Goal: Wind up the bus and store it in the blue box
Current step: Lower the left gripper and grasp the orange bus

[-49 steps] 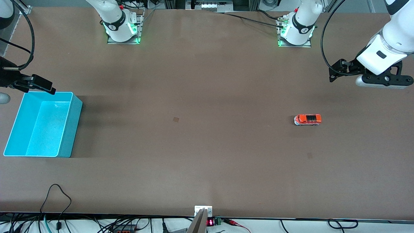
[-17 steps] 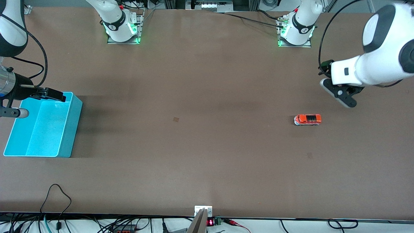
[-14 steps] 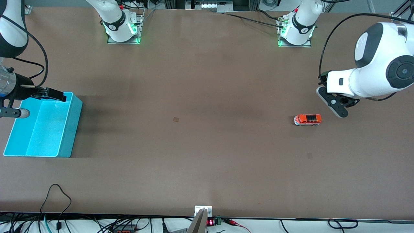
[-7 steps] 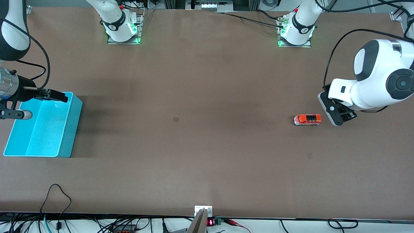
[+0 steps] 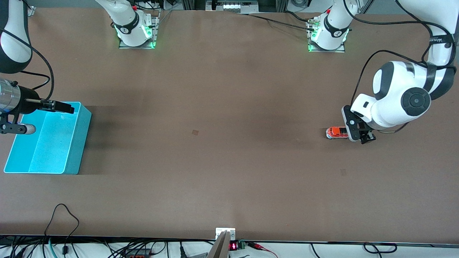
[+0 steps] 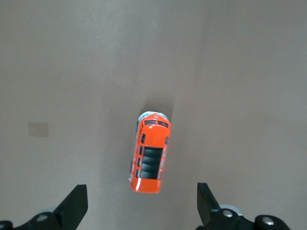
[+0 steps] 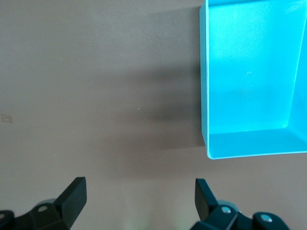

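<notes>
My left gripper grabs the orange-red bus (image 6: pixel 150 155) by its rear end (image 6: pixel 148 178) next, to wind it up along the table.
The orange-red bus (image 5: pixel 335 133) stands on the brown table toward the left arm's end. My left gripper (image 5: pixel 354 129) hangs over its rear end and covers that end in the front view. In the left wrist view the bus (image 6: pixel 150 155) shows whole, its rear end just ahead of the gap of the left gripper (image 6: pixel 141 207), which is open and empty. The blue box (image 5: pixel 81 143) stands empty at the right arm's end. My right gripper (image 5: pixel 59 106) is over the box's rim farthest from the front camera. In the right wrist view the right gripper (image 7: pixel 139 200) is open and empty, with the box (image 7: pixel 203 72) ahead of it.
Two small marks lie on the table, one mid-table (image 5: pixel 195 132) and one nearer the front camera than the bus (image 5: pixel 343 172). The arm bases (image 5: pixel 135 34) (image 5: pixel 328 36) stand at the table's edge farthest from the camera. Cables (image 5: pixel 62 215) lie at the nearest edge.
My left arm has swung in and come down from the left arm's end of the table until its gripper is over the bus's rear. My right gripper has come down a little above the box's rim.
</notes>
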Controlling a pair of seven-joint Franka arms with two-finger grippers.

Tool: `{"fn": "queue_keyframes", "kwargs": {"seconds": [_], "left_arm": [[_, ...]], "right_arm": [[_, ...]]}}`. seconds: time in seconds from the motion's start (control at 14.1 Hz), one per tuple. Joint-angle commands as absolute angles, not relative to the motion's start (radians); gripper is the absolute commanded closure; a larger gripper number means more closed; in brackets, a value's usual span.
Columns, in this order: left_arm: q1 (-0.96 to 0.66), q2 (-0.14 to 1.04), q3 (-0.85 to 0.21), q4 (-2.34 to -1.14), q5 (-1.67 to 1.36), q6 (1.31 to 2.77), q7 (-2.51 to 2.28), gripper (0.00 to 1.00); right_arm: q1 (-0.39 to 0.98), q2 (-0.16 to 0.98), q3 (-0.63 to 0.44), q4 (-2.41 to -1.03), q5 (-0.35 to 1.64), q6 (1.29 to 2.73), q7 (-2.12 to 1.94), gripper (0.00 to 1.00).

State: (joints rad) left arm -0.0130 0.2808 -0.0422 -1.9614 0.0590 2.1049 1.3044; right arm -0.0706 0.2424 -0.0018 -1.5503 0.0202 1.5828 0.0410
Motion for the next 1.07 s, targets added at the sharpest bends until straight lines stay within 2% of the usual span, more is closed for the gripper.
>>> {"fn": "queue_keyframes", "kwargs": {"seconds": [0.0, 0.28, 0.57, 1.0], "left_arm": [[0.028, 0.342, -0.046, -1.976, 0.078, 2.18, 1.419, 0.0], [0.04, 0.342, -0.046, -2.06, 0.078, 2.207, 1.422, 0.0], [0.067, 0.345, -0.046, -2.212, 0.078, 2.471, 1.46, 0.0], [0.066, 0.389, -0.049, -2.206, 0.078, 2.562, 1.514, 0.0]], "right_arm": [[-0.074, 0.238, 0.006, -1.546, 0.011, 1.575, 0.04, 0.0], [-0.08, 0.238, 0.006, -1.548, 0.011, 1.575, 0.037, 0.0], [-0.072, 0.238, 0.006, -1.543, 0.011, 1.575, 0.038, 0.0], [-0.072, 0.238, 0.006, -1.545, 0.011, 1.574, 0.038, 0.0]]}}
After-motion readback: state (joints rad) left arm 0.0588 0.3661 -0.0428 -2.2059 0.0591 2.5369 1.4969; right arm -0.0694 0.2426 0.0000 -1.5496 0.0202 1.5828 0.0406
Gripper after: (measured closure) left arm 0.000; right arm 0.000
